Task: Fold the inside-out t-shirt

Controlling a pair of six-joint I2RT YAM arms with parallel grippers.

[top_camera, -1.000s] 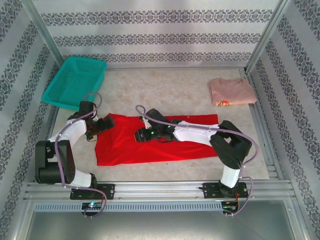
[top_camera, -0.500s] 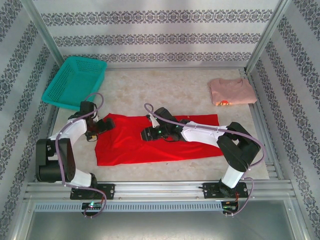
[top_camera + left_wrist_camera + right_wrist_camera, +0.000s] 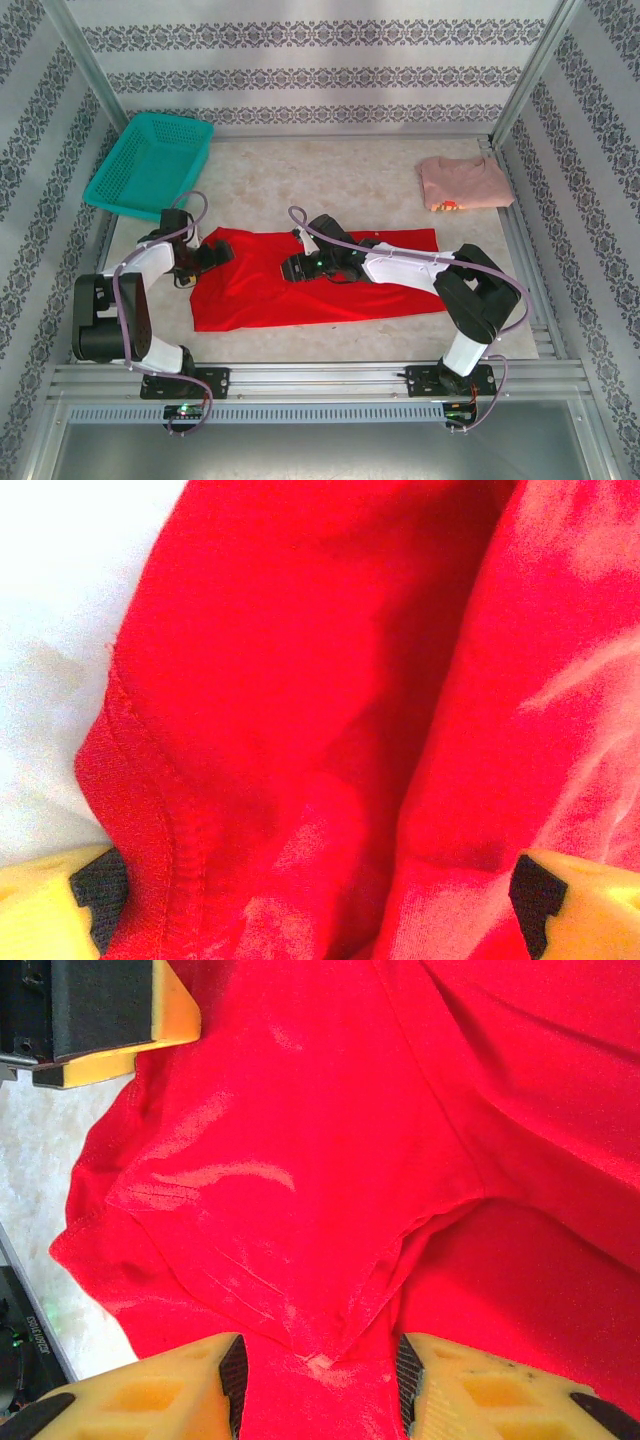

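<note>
My left gripper takes hold of the stitched hem at the t-shirt's outer corner (image 3: 203, 268) next, to fold the inside-out t-shirt (image 3: 330, 290) over its middle.
The inside-out t-shirt (image 3: 330, 290), bright red, lies spread flat across the table's front middle. My left gripper (image 3: 213, 251) sits at its upper left corner, open wide, with a stitched hem and folds of the t-shirt (image 3: 300, 700) lying between its fingertips (image 3: 95, 890). My right gripper (image 3: 290, 267) is low over the shirt's middle, open. Its pads (image 3: 232, 1380) stand either side of a pointed fold corner of the t-shirt (image 3: 330, 1210) without pinching it. The left gripper's yellow finger (image 3: 110, 1020) shows at the top left of the right wrist view.
A teal basket (image 3: 150, 160) stands at the back left. A folded pale pink shirt (image 3: 463, 183) lies at the back right. Metal rails (image 3: 320, 378) run along the front edge, and patterned walls close in the sides and back.
My right gripper has shifted a little to the right and away from me over the shirt. The left gripper has edged slightly right onto the shirt's corner. Both jaws stand as before.
</note>
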